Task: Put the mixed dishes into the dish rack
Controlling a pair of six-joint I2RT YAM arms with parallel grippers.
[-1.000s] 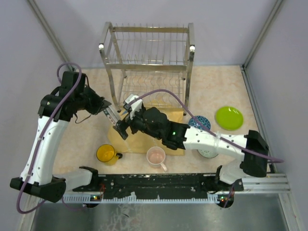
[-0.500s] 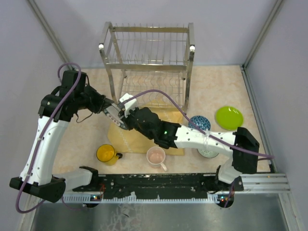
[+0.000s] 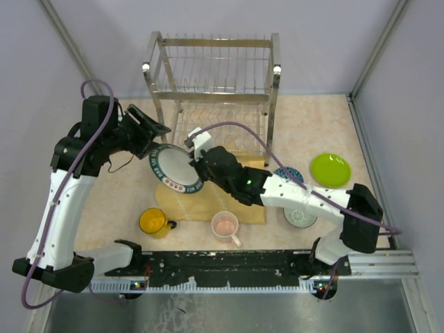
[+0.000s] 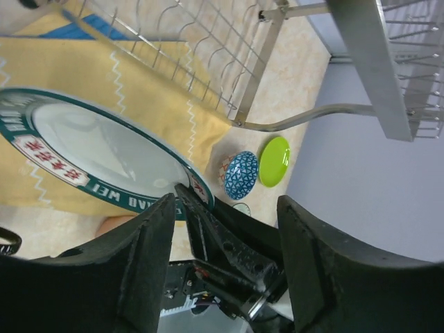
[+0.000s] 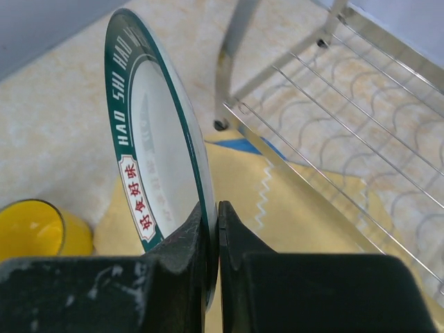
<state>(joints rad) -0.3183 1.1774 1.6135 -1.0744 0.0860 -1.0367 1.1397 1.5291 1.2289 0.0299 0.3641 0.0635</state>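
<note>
The robot's left hand needs to grab the white plate by its green rim [image 3: 155, 162] next. The plate's opposite edge then stays free to go into the rack [image 3: 211, 90].
The white plate [image 3: 173, 168] with a dark green rim hangs tilted above the yellow cloth, its face up. My right gripper [image 3: 197, 164] is shut on its right rim; in the right wrist view both jaws pinch the plate [image 5: 156, 166] edge at the gripper [image 5: 216, 229]. My left gripper [image 3: 156, 135] stands open just up-left of the plate, touching nothing. Between its spread fingers [image 4: 139, 270] I see the plate [image 4: 97, 156] and the right gripper's black fingers. The dish rack [image 3: 211, 90] stands behind, with no dish showing in it. Yellow mug [image 3: 152, 222] and pink mug [image 3: 225, 225] sit near the front.
The lime-green plate [image 3: 330, 170] lies at the right. The blue patterned bowl [image 3: 286, 175] and grey-green bowl [image 3: 300, 218] sit partly under the right arm. The yellow cloth [image 3: 208, 201] lies before the rack's lower shelf [image 5: 333, 139]. Walls close in both sides.
The right gripper has shut on the plate's rim. The left gripper has let the plate go, opened and drawn back up-left. The plate has turned face-up.
</note>
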